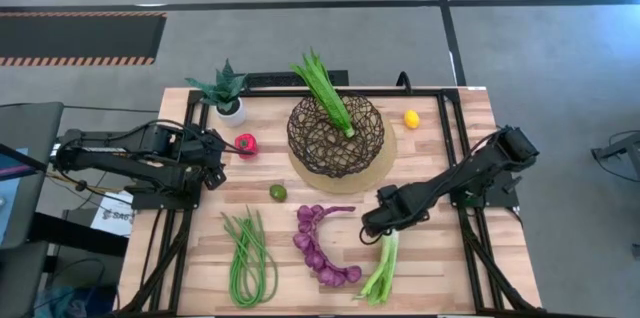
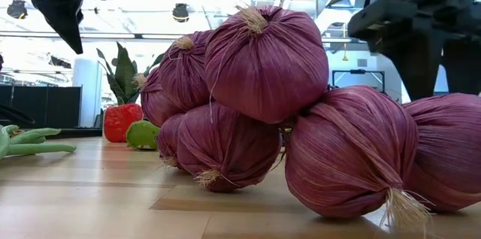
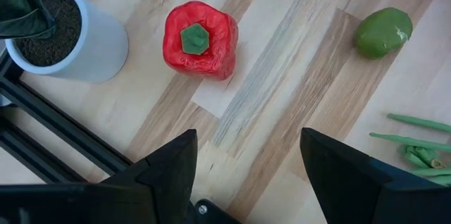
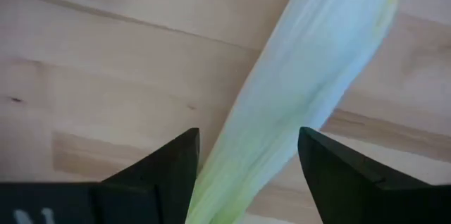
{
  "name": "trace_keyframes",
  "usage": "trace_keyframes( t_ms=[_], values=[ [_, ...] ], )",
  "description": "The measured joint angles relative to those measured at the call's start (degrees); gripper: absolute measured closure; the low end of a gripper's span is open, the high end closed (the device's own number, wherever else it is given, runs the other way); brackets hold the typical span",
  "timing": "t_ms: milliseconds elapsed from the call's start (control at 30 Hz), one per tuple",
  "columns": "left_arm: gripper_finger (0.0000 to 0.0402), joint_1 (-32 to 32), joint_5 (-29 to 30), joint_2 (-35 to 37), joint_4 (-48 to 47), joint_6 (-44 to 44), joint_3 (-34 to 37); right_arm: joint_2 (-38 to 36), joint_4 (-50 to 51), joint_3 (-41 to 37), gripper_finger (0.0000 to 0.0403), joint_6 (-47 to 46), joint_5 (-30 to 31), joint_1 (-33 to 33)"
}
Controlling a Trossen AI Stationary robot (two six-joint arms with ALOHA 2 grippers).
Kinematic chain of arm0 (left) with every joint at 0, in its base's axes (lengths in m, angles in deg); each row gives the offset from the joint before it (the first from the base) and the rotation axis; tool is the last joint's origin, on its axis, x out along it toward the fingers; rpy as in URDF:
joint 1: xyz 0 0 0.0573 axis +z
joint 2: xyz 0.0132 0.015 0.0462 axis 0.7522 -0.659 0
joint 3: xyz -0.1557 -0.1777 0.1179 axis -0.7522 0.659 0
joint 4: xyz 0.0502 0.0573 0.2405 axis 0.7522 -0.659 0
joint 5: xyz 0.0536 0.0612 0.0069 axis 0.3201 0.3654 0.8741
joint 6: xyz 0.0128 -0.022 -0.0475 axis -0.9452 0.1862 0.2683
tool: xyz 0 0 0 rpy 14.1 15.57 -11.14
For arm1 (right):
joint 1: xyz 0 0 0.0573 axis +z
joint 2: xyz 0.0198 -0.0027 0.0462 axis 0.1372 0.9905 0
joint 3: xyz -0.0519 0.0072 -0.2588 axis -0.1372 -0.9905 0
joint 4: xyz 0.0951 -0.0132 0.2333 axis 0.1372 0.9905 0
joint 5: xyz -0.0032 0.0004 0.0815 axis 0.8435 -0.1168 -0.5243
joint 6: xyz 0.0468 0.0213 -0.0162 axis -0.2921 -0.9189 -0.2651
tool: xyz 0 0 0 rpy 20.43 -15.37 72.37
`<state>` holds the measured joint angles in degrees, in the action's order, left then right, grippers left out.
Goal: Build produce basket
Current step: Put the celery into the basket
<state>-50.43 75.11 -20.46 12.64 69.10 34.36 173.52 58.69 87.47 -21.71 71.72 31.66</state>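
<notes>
The celery is to go into the wire basket point(image 1: 335, 138), so my right gripper should grab the celery by its pale stalk next.
The dark wire basket point(image 1: 335, 138) stands on a tan round mat, and green leafy stalks point(image 1: 325, 93) lie across its rim. The red pepper point(image 3: 199, 39), lime point(image 3: 382, 32), green beans point(image 1: 248, 258), purple onion string point(image 1: 322, 243), celery point(image 4: 296, 104) and lemon point(image 1: 411, 118) lie on the table. My left gripper point(image 3: 248, 139) is open and empty above the table, near the pepper. My right gripper point(image 4: 248, 136) is open, with one finger on either side of the celery's white end, and I see no touch.
A small potted spiky plant point(image 1: 227, 93) in a white pot stands at the far left, next to the pepper. A black frame point(image 1: 440, 93) runs along the table's edges. The onions point(image 2: 285, 111) fill the front of the low view.
</notes>
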Motion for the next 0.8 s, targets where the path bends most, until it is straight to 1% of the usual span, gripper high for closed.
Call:
trace_keyframes(
  t_ms=[133, 233, 333, 533, 667, 733, 800],
  values=[
    [0.0163, 0.01, -0.01, 0.00, -0.01, -0.62, 0.00, -0.01, 0.19, -2.25, 0.0142, -0.58, -0.41, 0.37],
    [0.0163, 0.00, -0.01, 0.00, 0.00, -0.90, 0.00, -0.01, 0.09, -3.40, 0.0142, -1.52, -2.10, 1.03],
    [0.0163, 0.01, -0.01, -0.01, 0.00, -1.21, 0.00, 0.02, -1.45, -4.75, 0.0142, -3.12, -2.12, 1.02],
    [0.0163, 0.02, -0.03, -0.01, 0.01, -1.19, 0.00, -0.03, -5.44, -7.98, 0.0142, -3.25, -2.05, 0.92],
    [0.0163, 0.00, -0.03, 0.01, 0.01, -1.19, 0.00, 0.02, -5.52, -9.76, 0.0143, -3.49, -2.10, 0.92],
    [0.0163, 0.01, -0.03, 0.00, 0.01, -1.17, 0.00, 0.00, -5.43, -10.67, 0.0145, -4.79, -2.57, 0.92],
    [0.0163, 0.02, -0.03, 0.00, 0.01, -1.14, 0.00, -0.01, -5.09, -11.06, 0.0155, -5.75, -3.29, 0.92]
  ],
)
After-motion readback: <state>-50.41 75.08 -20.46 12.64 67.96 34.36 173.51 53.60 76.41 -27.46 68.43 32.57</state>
